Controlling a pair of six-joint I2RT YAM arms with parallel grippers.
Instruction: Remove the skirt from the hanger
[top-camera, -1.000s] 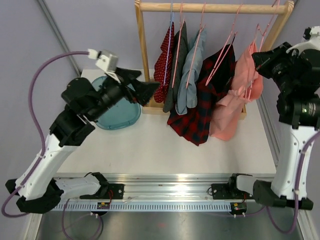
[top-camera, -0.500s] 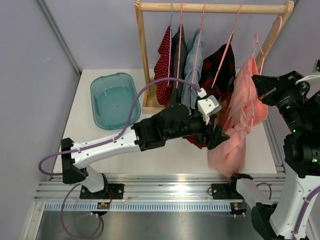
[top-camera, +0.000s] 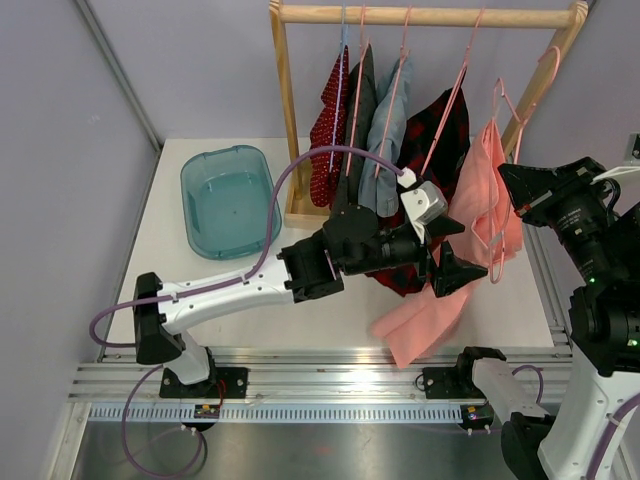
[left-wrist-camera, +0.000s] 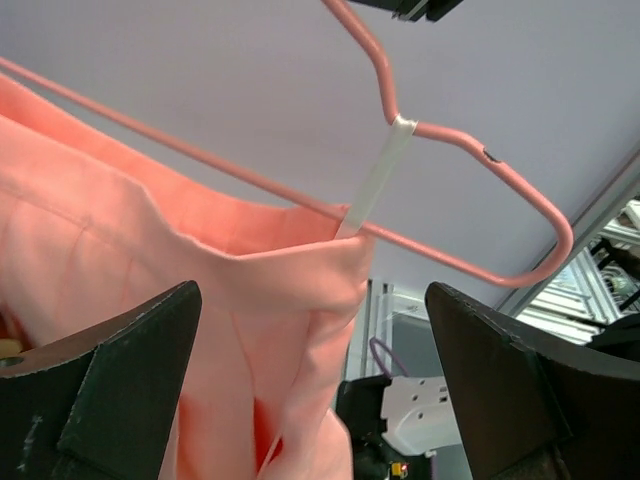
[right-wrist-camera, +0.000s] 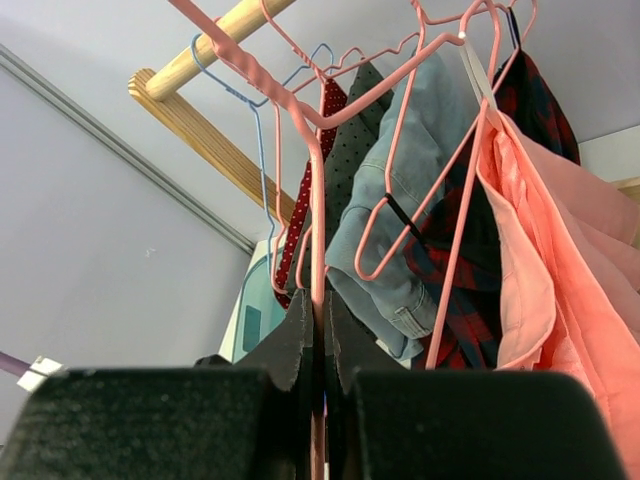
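Observation:
My left gripper isn't ready to close on the skirt yet: the skirt's fold is beyond my fingers in the left wrist view, so my gripper needs to move about 2 cm down and about 2 cm to the right first.
The salmon skirt (top-camera: 482, 195) hangs from a pink wire hanger (top-camera: 497, 108) whose hook sits below the rail; its lower part (top-camera: 425, 318) trails toward the table front. My right gripper (top-camera: 522, 188) is shut on the hanger's wire, seen clamped between the jaws in the right wrist view (right-wrist-camera: 318, 210). My left gripper (top-camera: 455, 250) is open, its jaws wide apart just short of the skirt's edge without touching it. In the left wrist view the skirt (left-wrist-camera: 150, 290) hangs by a white loop (left-wrist-camera: 375, 175) from the hanger (left-wrist-camera: 470, 160), with the fingers (left-wrist-camera: 110, 390) wide apart.
A wooden rack (top-camera: 420, 15) at the back holds a red dotted garment (top-camera: 327, 130), a denim one (top-camera: 385, 150) and a red plaid one (top-camera: 440, 130) on hangers. A teal tub (top-camera: 228, 200) stands at the back left of the white table (top-camera: 320, 310).
My left arm swung from beside the tub across to the skirt. My right arm brought the hanger nearer the front, and the skirt's lower part swung toward the front.

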